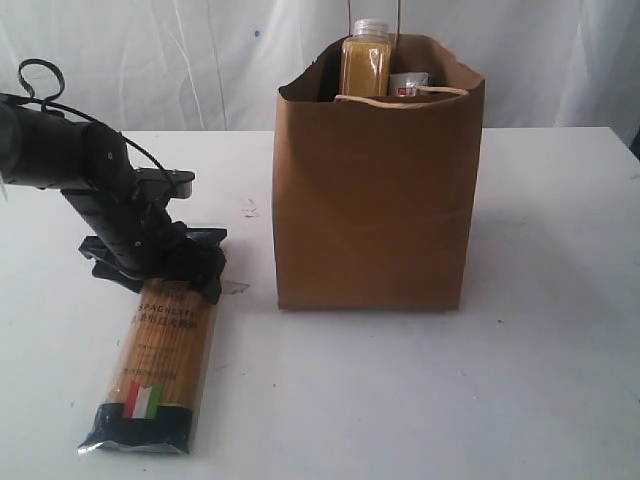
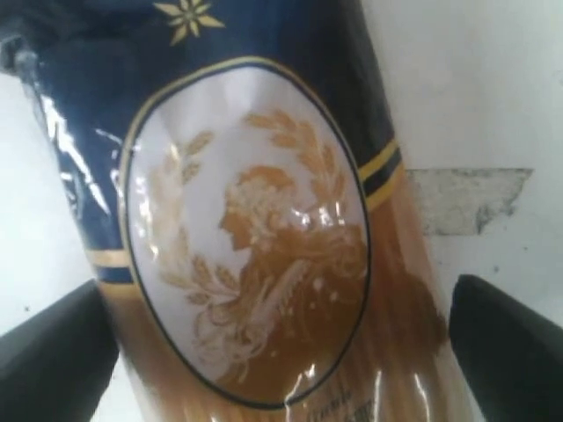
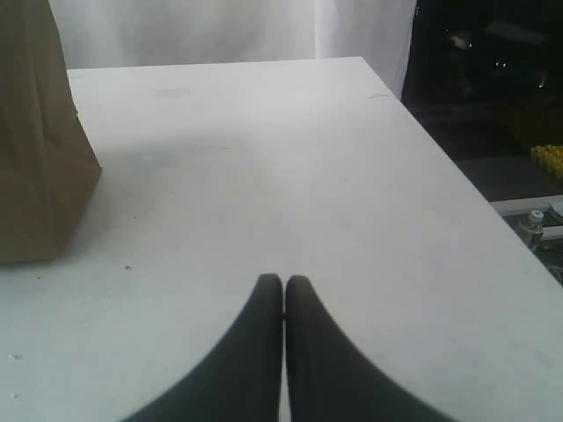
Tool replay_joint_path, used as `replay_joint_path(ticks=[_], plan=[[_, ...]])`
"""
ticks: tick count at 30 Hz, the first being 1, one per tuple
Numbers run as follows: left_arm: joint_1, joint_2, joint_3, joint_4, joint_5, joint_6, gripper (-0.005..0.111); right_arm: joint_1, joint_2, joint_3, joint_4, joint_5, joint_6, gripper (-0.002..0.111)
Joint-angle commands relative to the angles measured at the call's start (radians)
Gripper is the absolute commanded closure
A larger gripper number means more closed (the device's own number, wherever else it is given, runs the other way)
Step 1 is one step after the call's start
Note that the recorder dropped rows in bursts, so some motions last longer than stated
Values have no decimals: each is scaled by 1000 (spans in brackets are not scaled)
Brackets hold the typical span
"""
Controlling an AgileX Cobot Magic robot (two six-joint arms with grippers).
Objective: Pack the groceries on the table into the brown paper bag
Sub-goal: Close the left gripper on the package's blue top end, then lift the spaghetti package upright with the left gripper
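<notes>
I should next use my left gripper to take hold of the spaghetti packet by its oval emblem section (image 2: pixel 255 264), so that it can go into the brown paper bag.
The long spaghetti packet (image 1: pixel 158 362) lies flat on the white table (image 1: pixel 530 390), its Italian flag towards the front edge. My left gripper (image 1: pixel 186 266) is low over the packet's far end. In the left wrist view the gripper (image 2: pixel 277 294) is open, one black finger on either side of the packet (image 2: pixel 255 229). The tall brown paper bag (image 1: pixel 375 200) stands upright in the middle. The yellow-grain bottle (image 1: pixel 365 62) and a silver-topped can (image 1: pixel 408 84) poke out of it. The jar, pouch and carton are hidden. My right gripper (image 3: pixel 283 283) is shut and empty above bare table (image 3: pixel 264 158).
A small scrap of tape (image 2: pixel 466 198) sticks to the table beside the packet. The bag's side (image 3: pixel 35 141) shows at the edge of the right wrist view. The table's edge (image 3: pixel 440 141) drops off into a dark area.
</notes>
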Motion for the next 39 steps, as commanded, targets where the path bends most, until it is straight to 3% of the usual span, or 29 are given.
replay_joint_path(ticks=[1, 3, 5, 7, 9, 10, 16, 19, 25, 31, 39], plan=[[-3, 21, 2, -20, 37, 0, 2, 1, -5, 5, -12, -4, 2, 108], [-3, 21, 2, -17, 37, 0, 5, 1, -5, 5, -12, -4, 2, 108], [-3, 21, 2, -4, 45, 0, 19, 1, -5, 5, -12, -4, 2, 108], [-3, 21, 2, 12, 57, 0, 47, 1, -5, 5, -12, -4, 2, 108], [-3, 21, 2, 13, 72, 16, 92, 1, -5, 5, -12, -4, 2, 108], [-3, 21, 2, 20, 72, 37, 107, 1, -5, 5, -12, -4, 2, 108], [-3, -4, -3, 63, 107, 49, 107, 1, -5, 5, -12, -4, 2, 108], [-3, -51, -26, 129, 193, 47, 107, 1, -5, 5, -12, -4, 2, 108], [-3, -244, -50, 221, 321, 31, 107, 1, -5, 5, -12, -4, 2, 108], [-3, -481, -50, 188, 328, 24, 107, 1, -5, 5, -12, -4, 2, 108], [-3, -642, -6, 188, 322, 49, 107, 1, -5, 5, -12, -4, 2, 108]])
